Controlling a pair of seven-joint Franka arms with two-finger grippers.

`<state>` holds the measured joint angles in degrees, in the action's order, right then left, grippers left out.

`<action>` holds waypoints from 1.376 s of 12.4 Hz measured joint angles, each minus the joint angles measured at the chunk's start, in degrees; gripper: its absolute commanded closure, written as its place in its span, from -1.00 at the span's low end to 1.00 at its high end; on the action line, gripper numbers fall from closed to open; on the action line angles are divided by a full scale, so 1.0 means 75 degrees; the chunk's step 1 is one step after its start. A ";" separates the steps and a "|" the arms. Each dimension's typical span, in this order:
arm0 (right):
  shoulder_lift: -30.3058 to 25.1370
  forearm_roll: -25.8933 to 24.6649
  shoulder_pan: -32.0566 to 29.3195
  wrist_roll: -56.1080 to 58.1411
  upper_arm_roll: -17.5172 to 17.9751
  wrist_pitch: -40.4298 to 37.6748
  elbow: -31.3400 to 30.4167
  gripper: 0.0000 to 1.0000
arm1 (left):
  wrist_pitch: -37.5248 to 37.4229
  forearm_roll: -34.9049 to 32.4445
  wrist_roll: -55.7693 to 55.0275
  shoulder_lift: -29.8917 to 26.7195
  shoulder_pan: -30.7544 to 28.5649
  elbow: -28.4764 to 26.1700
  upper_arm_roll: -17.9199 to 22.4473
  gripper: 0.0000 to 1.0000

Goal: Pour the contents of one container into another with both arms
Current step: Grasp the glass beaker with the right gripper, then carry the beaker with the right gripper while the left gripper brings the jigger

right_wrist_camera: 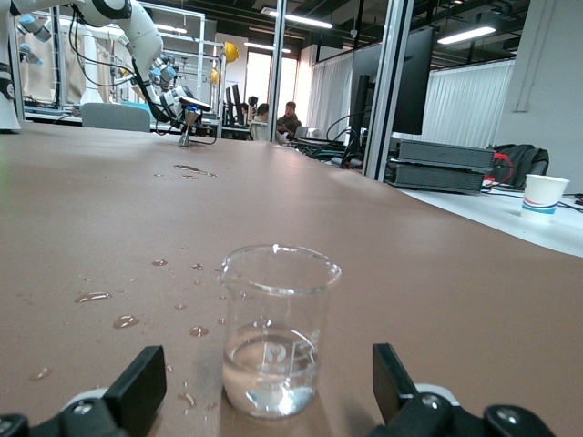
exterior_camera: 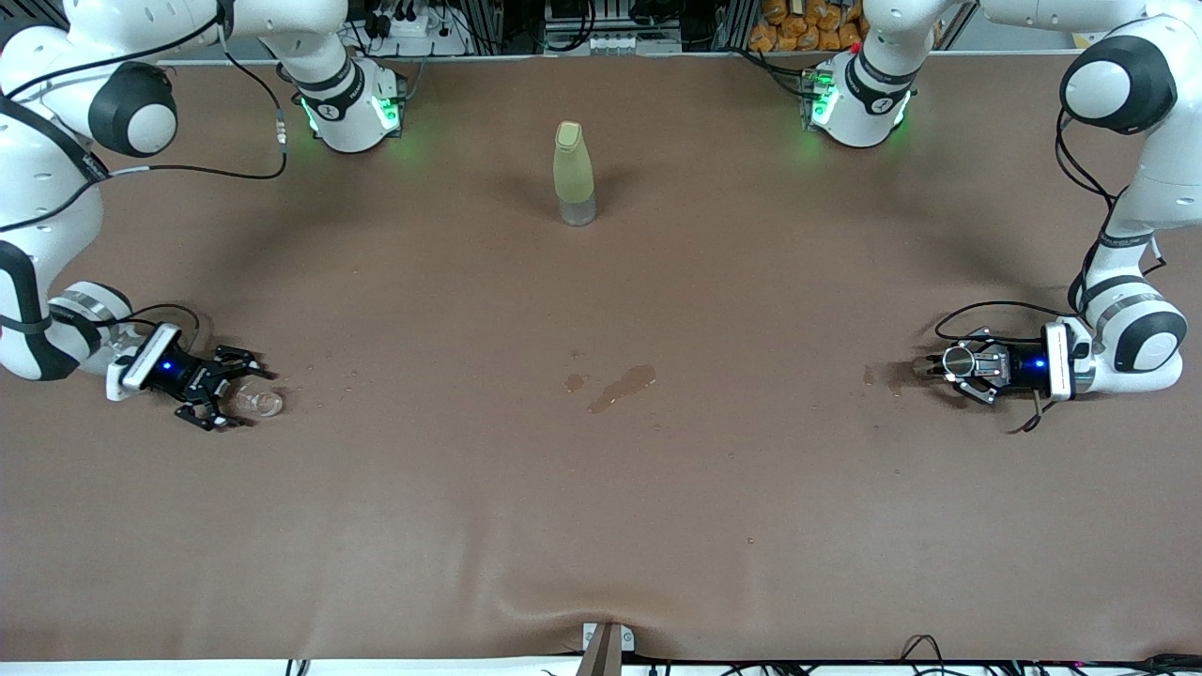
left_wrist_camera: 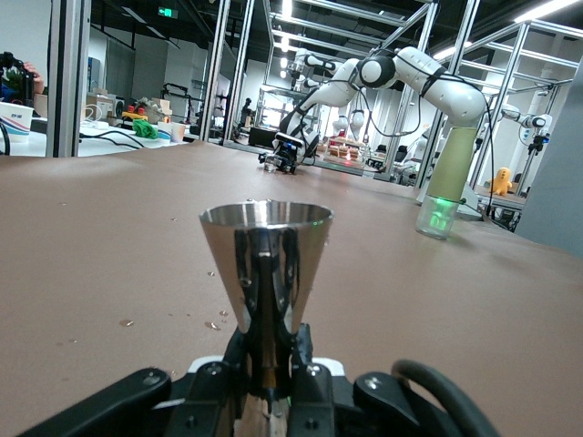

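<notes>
My right gripper isn't ready to close on the glass beaker (exterior_camera: 260,403) yet. Its fingers stop short of the beaker, so it needs to move toward the beaker first.
A shiny metal cone-shaped cup (exterior_camera: 958,360) stands upright on the table at the left arm's end, and my left gripper (exterior_camera: 956,370) is shut on its narrow lower part. The left wrist view shows the cup (left_wrist_camera: 266,259) rising between the fingers (left_wrist_camera: 303,360) of the left gripper (left_wrist_camera: 267,355). At the right arm's end, a small clear glass beaker (exterior_camera: 260,403) holding a little clear liquid rests on the table. My right gripper (exterior_camera: 244,394) is low and open around it. In the right wrist view the beaker (right_wrist_camera: 278,332) stands between the spread fingers (right_wrist_camera: 137,387), touching neither.
A tall yellow-green bottle (exterior_camera: 574,174) stands mid-table, farther from the front camera, between the two arm bases. A wet spill (exterior_camera: 620,385) marks the brown cloth at the centre. Small droplets (right_wrist_camera: 96,297) lie around the beaker.
</notes>
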<state>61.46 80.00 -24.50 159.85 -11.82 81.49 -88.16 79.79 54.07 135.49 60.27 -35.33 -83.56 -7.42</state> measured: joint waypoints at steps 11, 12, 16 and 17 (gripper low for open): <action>0.0052 0.0340 0.0287 0.0018 0.0252 0.0071 0.0005 0.25 | 0.0154 0.0627 -0.0747 -0.0317 0.0735 0.0816 -0.0687 1.00; 0.0052 0.0344 0.0292 0.0018 0.0255 0.0075 0.0005 0.43 | 0.0235 0.0695 -0.0748 -0.0317 0.0900 0.0821 -0.0694 1.00; 0.0053 0.0360 0.0363 0.0016 0.0270 0.0093 0.0014 1.00 | 0.0910 0.1163 -0.1108 -0.0381 0.1978 0.0825 -0.0777 1.00; 0.0054 0.0368 0.0406 0.0016 0.0275 0.0102 0.0018 1.00 | 0.1170 0.1299 -0.1166 -0.0381 0.2324 0.0817 -0.0777 1.00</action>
<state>61.86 82.76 -21.45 159.97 -9.75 82.26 -88.02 88.57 63.81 126.74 57.41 -17.90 -77.43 -13.25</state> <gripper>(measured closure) 0.828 0.793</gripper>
